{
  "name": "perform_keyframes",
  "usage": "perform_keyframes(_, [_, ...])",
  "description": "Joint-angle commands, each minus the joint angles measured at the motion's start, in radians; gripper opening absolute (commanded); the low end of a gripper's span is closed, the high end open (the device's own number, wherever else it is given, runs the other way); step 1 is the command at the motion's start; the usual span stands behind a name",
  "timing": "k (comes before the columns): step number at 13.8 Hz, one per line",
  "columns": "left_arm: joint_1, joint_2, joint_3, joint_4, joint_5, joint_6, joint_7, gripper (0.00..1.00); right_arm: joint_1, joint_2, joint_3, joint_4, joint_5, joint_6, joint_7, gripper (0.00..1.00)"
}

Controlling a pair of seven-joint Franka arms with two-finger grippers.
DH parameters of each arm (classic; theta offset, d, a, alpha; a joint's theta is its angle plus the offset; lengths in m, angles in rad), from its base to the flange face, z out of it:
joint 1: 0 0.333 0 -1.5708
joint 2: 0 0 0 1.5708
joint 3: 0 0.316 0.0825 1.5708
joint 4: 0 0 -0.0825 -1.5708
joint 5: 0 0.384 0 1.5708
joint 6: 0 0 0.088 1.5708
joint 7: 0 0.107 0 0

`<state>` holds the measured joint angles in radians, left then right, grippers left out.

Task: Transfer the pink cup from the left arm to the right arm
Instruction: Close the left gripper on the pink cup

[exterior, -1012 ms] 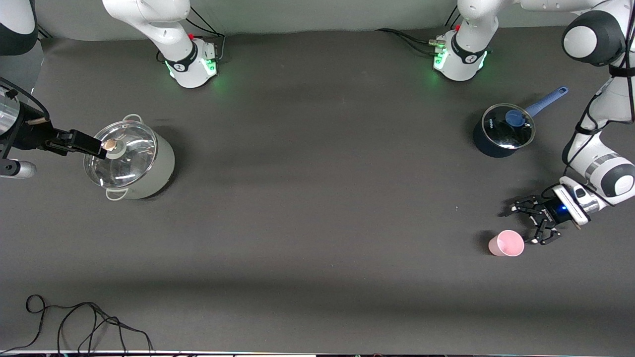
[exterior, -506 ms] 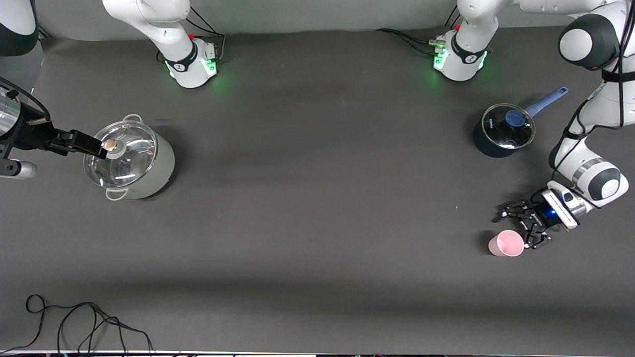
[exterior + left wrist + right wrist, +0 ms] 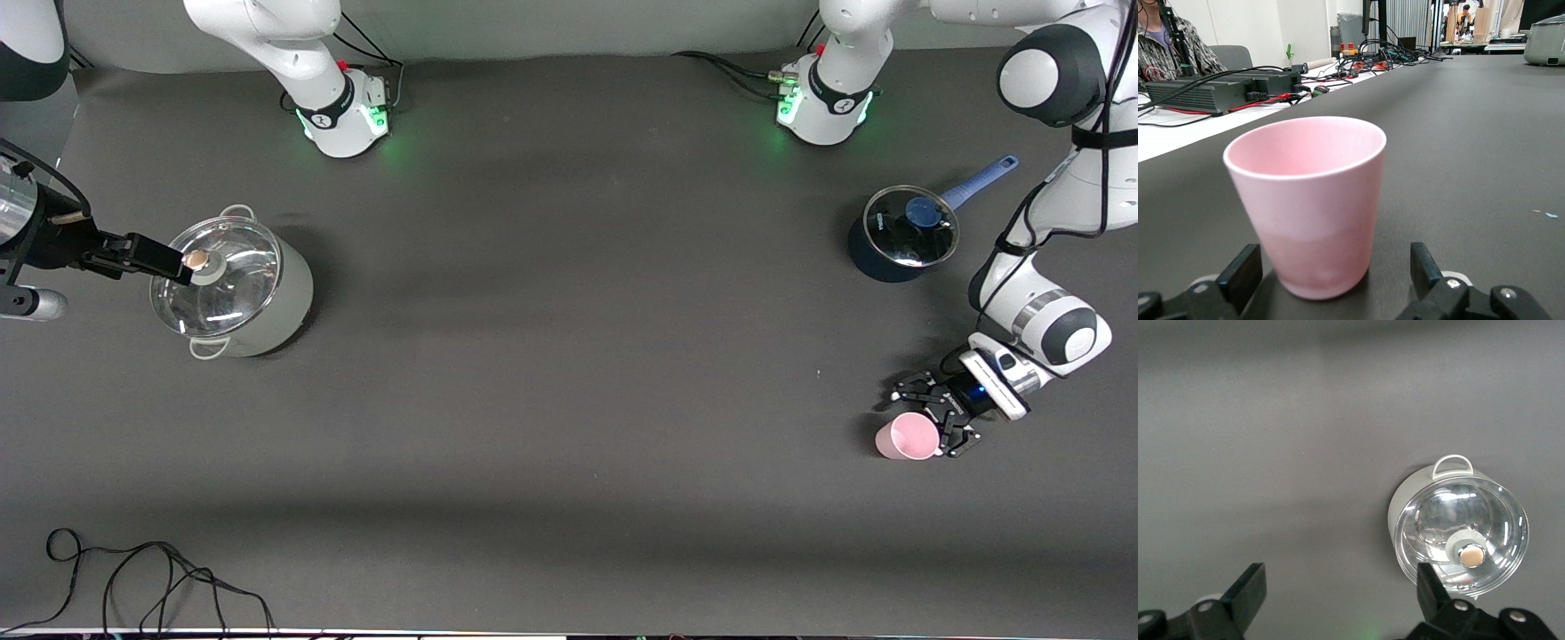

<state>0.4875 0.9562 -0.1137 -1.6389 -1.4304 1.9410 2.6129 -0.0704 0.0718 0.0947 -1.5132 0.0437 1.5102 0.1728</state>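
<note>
My left gripper's fingers are low on either side of the pink cup's lower side (image 3: 885,442) (image 3: 1322,257), so it is time to close on the cup's side.
The pink cup (image 3: 907,436) stands upright on the dark table near the left arm's end. It fills the left wrist view (image 3: 1308,193). My left gripper (image 3: 925,420), the skeletal linkage one, is low at the table and open. Its fingers (image 3: 1243,270) stand on either side of the cup's base with gaps showing, not touching it. My right gripper (image 3: 169,262), with black blocky fingers, hangs in the air at the right arm's end, over the edge of a lidded pot. It is open and empty (image 3: 1338,587).
A grey-green pot with a glass lid (image 3: 233,286) stands at the right arm's end and shows in the right wrist view (image 3: 1458,530). A dark blue saucepan with lid and blue handle (image 3: 900,233) stands farther from the front camera than the cup. A black cable (image 3: 133,578) lies at the table's front edge.
My left gripper has moved toward the cup, from beside it to straddling it, still open. The cup and the right arm have not moved.
</note>
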Motion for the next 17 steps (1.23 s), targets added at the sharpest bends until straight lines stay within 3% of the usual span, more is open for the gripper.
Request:
perform_keyframes(1, [-0.01, 0.001, 0.0, -0.001, -0.022, 0.018, -0.004, 0.77, 0.004, -0.007, -0.003, -0.004, 0.01, -0.004, 0.004, 1.0])
perform_keyframes(2, [-0.009, 0.001, 0.0, 0.001, -0.022, 0.016, -0.004, 0.65, 0.004, -0.007, -0.003, -0.004, 0.01, -0.004, 0.004, 1.0])
perform_keyframes(4, [-0.009, -0.001, 0.0, 0.001, -0.021, 0.016, -0.014, 0.52, 0.004, -0.007, -0.003, -0.004, 0.01, -0.004, 0.004, 1.0])
perform_keyframes(9, [-0.033, -0.016, -0.001, 0.004, -0.021, 0.03, -0.092, 0.41, 0.004, -0.007, -0.003, -0.004, 0.011, -0.004, 0.004, 1.0])
perform_keyframes(11, [-0.038, -0.048, -0.027, 0.001, -0.021, 0.05, -0.149, 0.41, 0.003, -0.007, -0.003, -0.004, 0.011, -0.004, 0.004, 1.0])
perform_keyframes(13, [-0.032, -0.105, -0.102, -0.045, -0.022, 0.122, -0.188, 0.41, 0.003, -0.007, -0.003, -0.002, 0.01, -0.004, 0.002, 1.0])
perform_keyframes(17, [-0.009, -0.23, -0.317, -0.179, -0.094, 0.295, -0.197, 0.41, 0.003, -0.007, -0.003, -0.002, 0.01, -0.004, 0.004, 1.0])
